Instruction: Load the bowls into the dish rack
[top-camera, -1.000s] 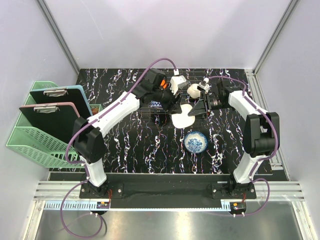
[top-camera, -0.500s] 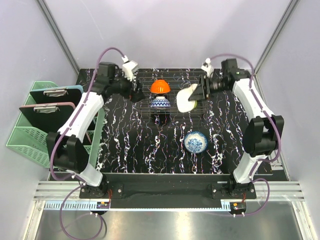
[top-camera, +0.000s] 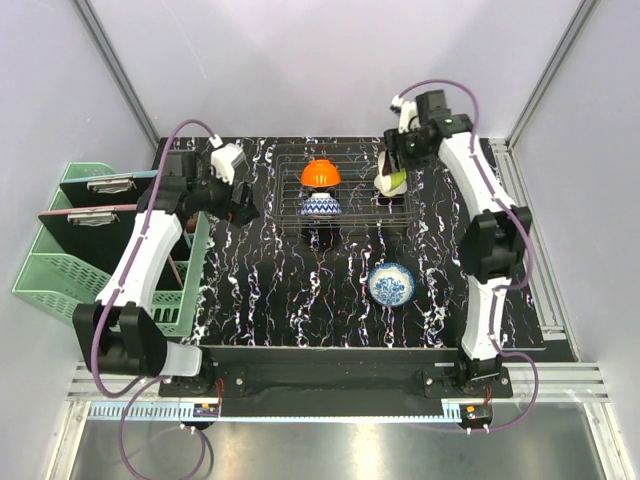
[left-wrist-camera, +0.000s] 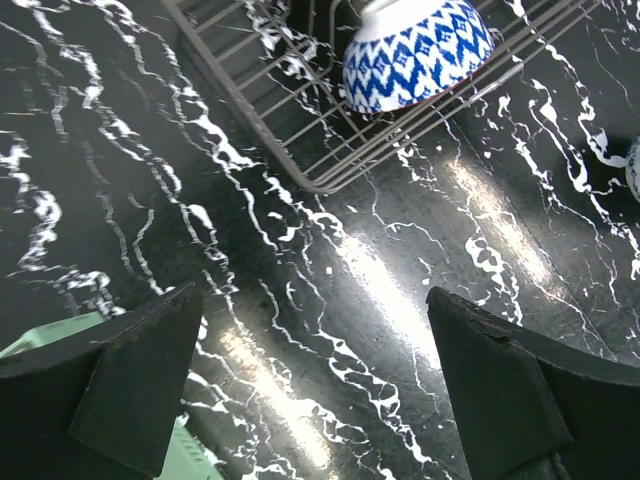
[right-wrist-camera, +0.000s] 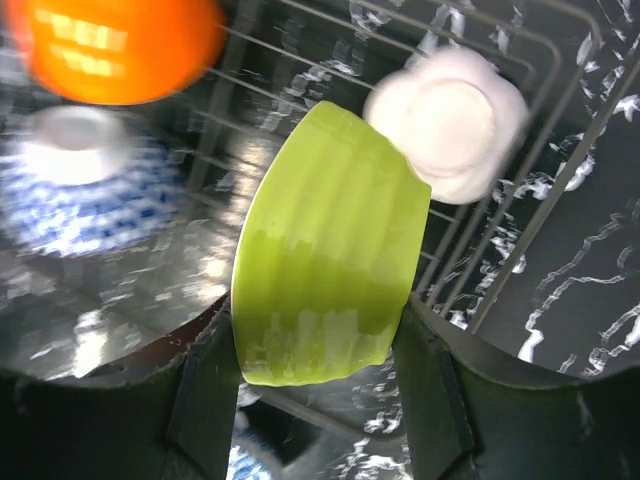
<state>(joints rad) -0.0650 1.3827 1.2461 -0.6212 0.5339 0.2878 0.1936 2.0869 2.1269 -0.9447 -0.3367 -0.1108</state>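
Observation:
The robot's right gripper should keep holding the lime-green bowl (right-wrist-camera: 320, 270), which hangs tilted high above the rack, and needs to lower it about 9 cm and move it about 4 cm to the left before letting go. The bowl would tumble against the upturned white bowl if the gripper opened now.
The dark wire dish rack (top-camera: 350, 212) stands at the back middle of the table. An orange bowl (top-camera: 321, 173) and a blue-and-white patterned bowl (top-camera: 320, 206) sit in it. My right gripper (top-camera: 398, 168) is shut on a lime-green bowl (right-wrist-camera: 320, 270) and holds it tilted over the rack's right end, beside an upturned white bowl (right-wrist-camera: 450, 120). My left gripper (top-camera: 240, 205) is open and empty, left of the rack (left-wrist-camera: 300, 150) over bare table. Another blue-and-white bowl (top-camera: 391, 284) lies upright on the table in front of the rack.
A mint-green slatted basket (top-camera: 60, 270) with clipboards stands at the table's left edge, and its corner shows in the left wrist view (left-wrist-camera: 40, 335). Grey walls enclose the back and sides.
My left arm has drawn back from the rack to the left, empty. My right arm has carried the lime-green bowl from the rack's front to its far right end.

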